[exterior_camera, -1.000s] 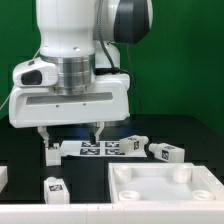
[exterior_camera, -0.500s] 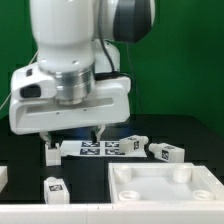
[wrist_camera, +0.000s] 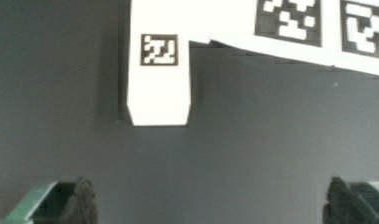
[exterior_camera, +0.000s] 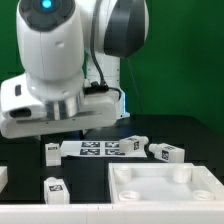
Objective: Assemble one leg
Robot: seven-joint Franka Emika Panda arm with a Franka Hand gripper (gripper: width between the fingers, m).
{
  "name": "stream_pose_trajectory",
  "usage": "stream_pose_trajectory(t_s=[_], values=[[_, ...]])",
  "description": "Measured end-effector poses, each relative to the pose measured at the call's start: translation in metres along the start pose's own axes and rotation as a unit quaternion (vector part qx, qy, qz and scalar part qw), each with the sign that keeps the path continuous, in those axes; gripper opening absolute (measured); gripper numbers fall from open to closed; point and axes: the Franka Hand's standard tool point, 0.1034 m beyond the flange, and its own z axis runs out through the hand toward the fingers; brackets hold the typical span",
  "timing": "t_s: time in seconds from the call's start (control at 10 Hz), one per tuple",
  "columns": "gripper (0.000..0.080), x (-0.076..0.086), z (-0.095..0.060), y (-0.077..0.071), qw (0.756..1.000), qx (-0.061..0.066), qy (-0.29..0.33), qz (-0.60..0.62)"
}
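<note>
My gripper next has to grip the leg by its tagged square end [exterior_camera: 53, 155] [wrist_camera: 159, 88]. This is to assemble the leg into the white tray-like body.
In the wrist view one leg [wrist_camera: 163, 80], a stubby white post with a square tag at one end, lies on the dark table against the marker board [wrist_camera: 307, 28]. My gripper [wrist_camera: 207, 204] is open and empty, and its two fingertips [wrist_camera: 61, 202] stand wide apart above bare table, short of the leg. In the exterior view this leg [exterior_camera: 52, 151] lies at the left end of the marker board [exterior_camera: 100, 148], below my raised hand [exterior_camera: 60, 112]. My fingers do not show clearly there.
Other legs lie to the right of the marker board [exterior_camera: 137, 145] [exterior_camera: 167, 152] and at the front left [exterior_camera: 55, 188]. The large white tray-like body [exterior_camera: 170, 190] fills the front right. A white part [exterior_camera: 3, 178] shows at the left edge. A green wall stands behind.
The arm has sunk slightly and swung toward the exterior view's left and tilted. The fingers that hung just above the marker board's left end have moved only a little and are still near it. The parts have not moved.
</note>
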Motion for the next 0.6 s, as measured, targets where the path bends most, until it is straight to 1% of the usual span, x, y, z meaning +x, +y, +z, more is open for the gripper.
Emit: stream_pose_trajectory(t_s=[0.1, 0.2, 0.3, 0.4, 0.5, 0.6], values=[[0.0649, 0.002, 0.001, -0.001, 1.0, 0.004, -0.026, -0.001], [0.0649, 0.001, 0.007, 0.005, 0.999, -0.002, -0.048, -0.007], [0.0649, -0.005, 0.023, 0.019, 0.996, -0.02, -0.091, 0.001], [0.0649, -0.007, 0.03, 0.02, 0.992, -0.029, -0.123, 0.004], [0.0649, -0.002, 0.029, 0.018, 0.992, -0.028, -0.126, 0.001], [0.0649, -0.001, 0.028, 0.019, 0.992, -0.029, -0.124, 0.001]])
